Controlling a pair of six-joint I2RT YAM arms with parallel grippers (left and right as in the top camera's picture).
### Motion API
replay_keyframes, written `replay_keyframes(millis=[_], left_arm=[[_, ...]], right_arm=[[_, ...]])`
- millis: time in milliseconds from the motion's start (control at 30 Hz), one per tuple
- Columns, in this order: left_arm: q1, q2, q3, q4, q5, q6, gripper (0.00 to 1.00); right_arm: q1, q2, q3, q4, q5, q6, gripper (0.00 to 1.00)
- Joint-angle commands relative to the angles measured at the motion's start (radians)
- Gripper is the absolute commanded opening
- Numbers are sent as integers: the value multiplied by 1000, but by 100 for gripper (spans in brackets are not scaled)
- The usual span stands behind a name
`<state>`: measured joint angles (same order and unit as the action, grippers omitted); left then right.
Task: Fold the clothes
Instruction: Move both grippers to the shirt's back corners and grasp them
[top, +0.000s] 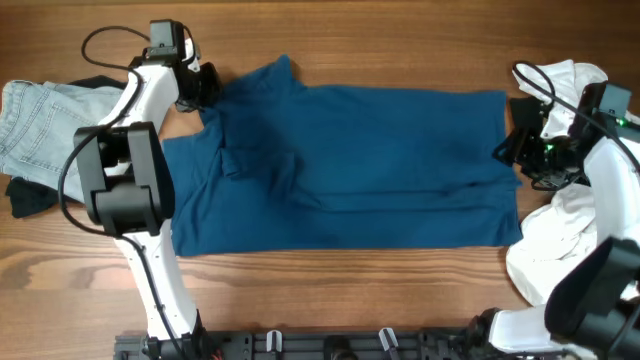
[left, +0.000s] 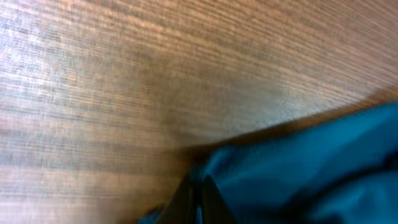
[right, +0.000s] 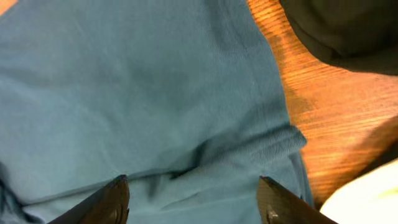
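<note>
The right gripper grabs the deep-blue shirt's far corner beside the white garment next, opposite the left gripper, to fold the shirt's far edge over.
The deep-blue shirt (top: 370, 160) lies spread across the middle of the table, partly folded, with creases near its left end. My left gripper (top: 205, 88) is at the shirt's far left corner. In the left wrist view its dark fingers (left: 199, 199) are pressed together on the shirt's edge (left: 311, 168), with a sliver of blue between them. My right gripper (top: 505, 150) hovers at the shirt's right edge. In the right wrist view it (right: 193, 186) stands open over the blue fabric (right: 137, 81), near a hemmed corner, with nothing between its fingers.
Pale denim jeans (top: 35, 120) and a black garment (top: 30, 195) lie at the left edge. A white garment (top: 560, 240) is heaped at the right under the right arm, showing in the right wrist view (right: 367, 199) below a dark garment (right: 336, 25).
</note>
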<state>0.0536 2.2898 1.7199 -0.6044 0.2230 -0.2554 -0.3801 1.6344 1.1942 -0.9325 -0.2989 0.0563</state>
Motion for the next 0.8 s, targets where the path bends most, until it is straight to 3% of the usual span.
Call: replay_keyframes(millis=[0, 167, 300, 367, 600, 767], left_arm=[[-3, -120, 5, -35, 62, -23, 4], [-4, -135, 5, -142, 69, -45, 4], [-11, -135, 5, -186, 69, -45, 4], [-21, -135, 4, -196, 68, -45, 4], [-42, -135, 4, -198, 22, -44, 4], [-42, -135, 4, -197, 18, -44, 4]], right_arm=[[39, 122, 149, 78, 18, -31, 72], [133, 311, 180, 472, 106, -29, 75], [149, 459, 180, 613, 283, 87, 76], [149, 502, 180, 686, 284, 102, 77], [151, 520, 179, 750, 229, 103, 75], [159, 520, 179, 768, 209, 104, 60]])
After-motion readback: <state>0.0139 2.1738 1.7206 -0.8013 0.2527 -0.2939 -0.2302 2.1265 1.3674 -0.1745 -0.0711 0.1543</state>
